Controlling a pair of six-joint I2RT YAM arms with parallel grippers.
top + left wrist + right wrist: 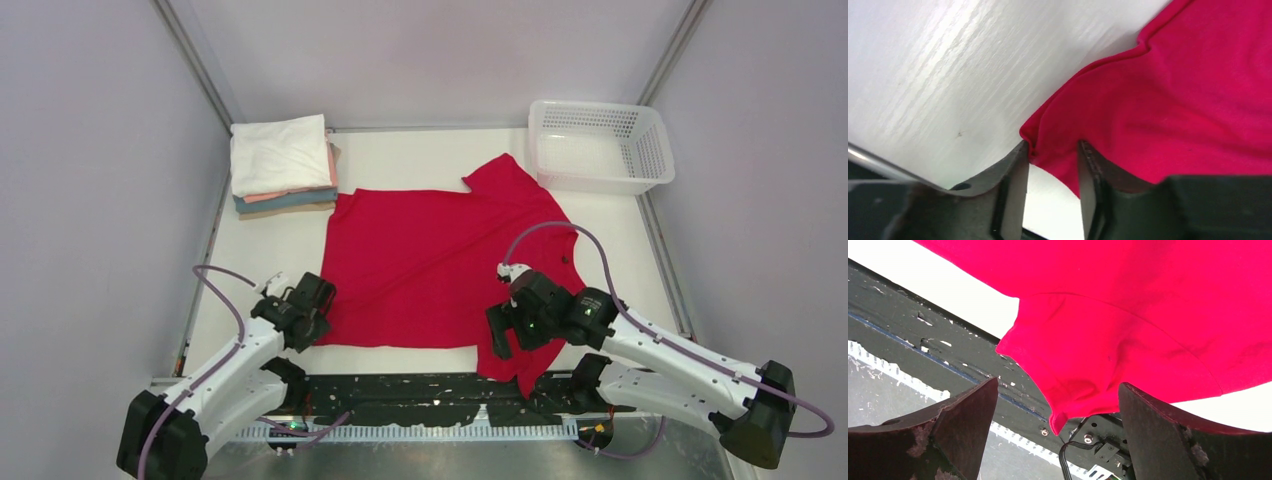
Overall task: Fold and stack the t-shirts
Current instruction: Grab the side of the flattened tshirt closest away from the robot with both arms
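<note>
The right gripper grabs the red t-shirt's near sleeve by the end hanging over the table's front edge next, to fold the t-shirt's near side inward.
The red t-shirt lies spread flat on the white table, collar to the right. One sleeve points to the back, the other hangs over the table's front edge. My left gripper is at the shirt's near left corner. In the left wrist view its jaws stand a little apart with that corner between them. My right gripper hovers over the near sleeve; it is wide open and empty. Folded shirts are stacked at the back left, white on top, then salmon, teal and tan.
A white mesh basket stands at the back right. The black rail with chipped paint runs along the table's front edge, with the arm bases and cables on it. Grey walls enclose the table on three sides.
</note>
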